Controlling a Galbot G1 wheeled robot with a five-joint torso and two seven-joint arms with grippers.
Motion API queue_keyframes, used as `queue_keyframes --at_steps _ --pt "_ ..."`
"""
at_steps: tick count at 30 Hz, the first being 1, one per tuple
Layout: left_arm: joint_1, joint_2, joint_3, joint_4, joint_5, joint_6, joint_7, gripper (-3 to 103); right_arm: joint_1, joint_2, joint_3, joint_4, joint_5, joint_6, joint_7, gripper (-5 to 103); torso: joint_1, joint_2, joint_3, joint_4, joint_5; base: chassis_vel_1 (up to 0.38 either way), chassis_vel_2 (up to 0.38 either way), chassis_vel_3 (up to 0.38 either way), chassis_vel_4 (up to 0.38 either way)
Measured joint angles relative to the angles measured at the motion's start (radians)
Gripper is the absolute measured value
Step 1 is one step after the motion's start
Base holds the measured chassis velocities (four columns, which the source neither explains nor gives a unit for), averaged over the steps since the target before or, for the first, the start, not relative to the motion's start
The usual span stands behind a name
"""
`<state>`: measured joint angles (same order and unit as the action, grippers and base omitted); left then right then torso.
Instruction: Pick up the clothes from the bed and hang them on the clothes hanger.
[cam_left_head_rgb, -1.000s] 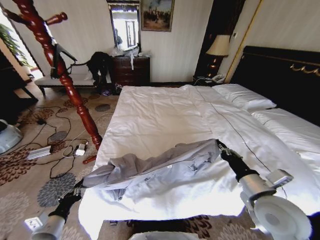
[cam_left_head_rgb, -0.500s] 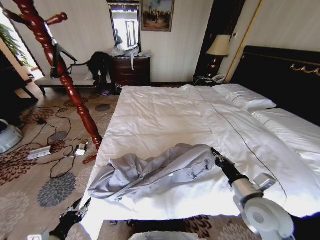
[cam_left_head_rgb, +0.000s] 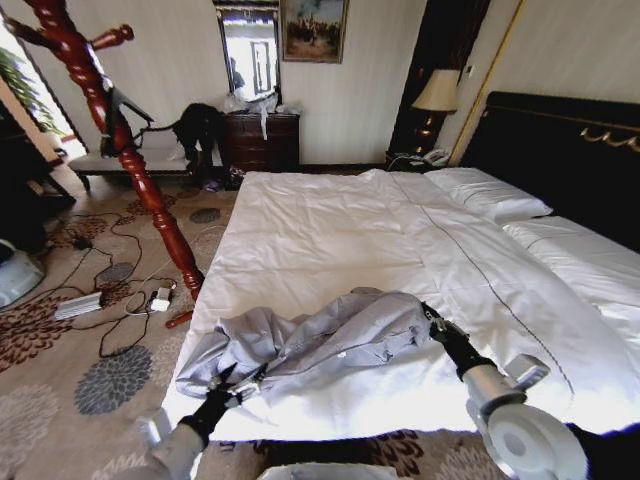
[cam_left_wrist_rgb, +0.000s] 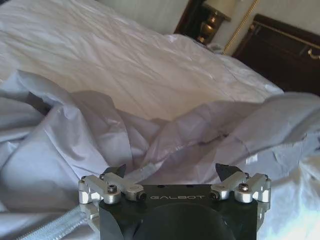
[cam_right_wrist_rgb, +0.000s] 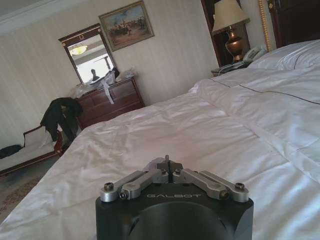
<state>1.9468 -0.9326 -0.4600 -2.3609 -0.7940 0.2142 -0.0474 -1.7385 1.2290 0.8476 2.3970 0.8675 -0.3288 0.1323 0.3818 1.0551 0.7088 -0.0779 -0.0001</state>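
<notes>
The left gripper pinches the jacket by the seamed fold (cam_left_head_rgb: 251, 369) that stands up next, since the jacket (cam_left_head_rgb: 320, 340) lies crumpled and slack on the bed.
The clothes, a light grey jacket (cam_left_head_rgb: 320, 340), lie crumpled across the near part of the bed (cam_left_head_rgb: 330, 225). My right gripper (cam_left_head_rgb: 433, 318) is shut on the jacket's right end; in the right wrist view its fingers (cam_right_wrist_rgb: 168, 163) are pressed together with a scrap of grey fabric (cam_right_wrist_rgb: 152, 164) beside them. At the jacket's front left edge, my left gripper (cam_left_head_rgb: 224, 390) is open. The left wrist view has its gripper (cam_left_wrist_rgb: 171, 172) spread just short of the folds of the jacket (cam_left_wrist_rgb: 190, 135). A black clothes hanger (cam_left_head_rgb: 113, 112) hangs on the red wooden stand.
The turned red coat stand (cam_left_head_rgb: 150, 195) rises from the carpet left of the bed. Cables and a power strip (cam_left_head_rgb: 78, 305) lie around its foot. A dresser (cam_left_head_rgb: 262, 140), a bench with a black garment (cam_left_head_rgb: 200, 125), a lamp (cam_left_head_rgb: 436, 92) and the dark headboard (cam_left_head_rgb: 570, 150) line the far side.
My left gripper dropped low by the bed corner, then swung right and up to the jacket's front edge. The right gripper lowered the jacket's end, and the jacket bunched up.
</notes>
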Motion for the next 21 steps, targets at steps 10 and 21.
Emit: queue_keyframes --at_steps 10,21 --pt "-0.17 0.098 0.068 0.105 0.059 -0.017 0.003 100 -0.018 0.031 0.001 -0.001 -0.031 0.0 -0.003 0 0.0 0.0 0.0 0.0 0.0 0.0 0.0 0.0 0.0" --pt "-0.319 0.106 0.161 0.226 0.068 -0.028 0.008 97 -0.019 0.044 -0.005 -0.011 -0.04 -0.001 -0.006 0 0.0 0.0 0.0 0.0 0.0 0.0 0.0 0.0 0.0"
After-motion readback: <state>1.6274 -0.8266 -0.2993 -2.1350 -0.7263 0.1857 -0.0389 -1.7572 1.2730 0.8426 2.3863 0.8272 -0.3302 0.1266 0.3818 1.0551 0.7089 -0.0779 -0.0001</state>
